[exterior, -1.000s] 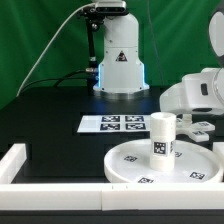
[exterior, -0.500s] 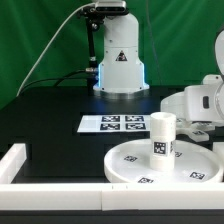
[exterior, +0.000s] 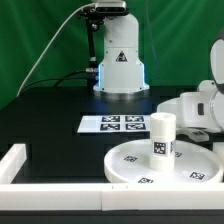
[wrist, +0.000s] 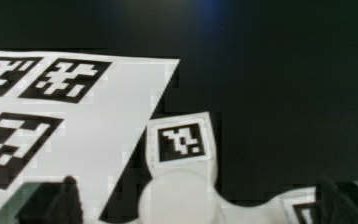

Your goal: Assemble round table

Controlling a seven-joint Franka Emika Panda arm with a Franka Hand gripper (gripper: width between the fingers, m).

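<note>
My gripper closes on the foot next. In the wrist view my fingertips stand either side of the foot's rounded arm, so closing now would catch it.
The large round disc (exterior: 150, 165) lies at the front of the exterior view's right. The short leg (exterior: 162, 135) stands upright on its hub. Behind the disc's far right rim my gripper (exterior: 199, 123) hangs low over the table. In the wrist view the fingers (wrist: 41, 206) stand wide apart. A rounded white arm of the small foot (wrist: 183, 186), tagged on top, lies between them, and neither finger touches it. The gripper (wrist: 194, 212) is open and holds nothing. In the exterior view the foot is mostly hidden by my hand.
The marker board (exterior: 114, 123) lies mid-table, and its edge (wrist: 87, 110) shows beside the foot in the wrist view. White border rails (exterior: 14, 162) run along the left and front (exterior: 60, 195). The robot base (exterior: 120, 62) stands at the back.
My arm has shifted slightly and sunk a little lower behind the disc. Disc and leg have not moved. The jaws stayed open.
</note>
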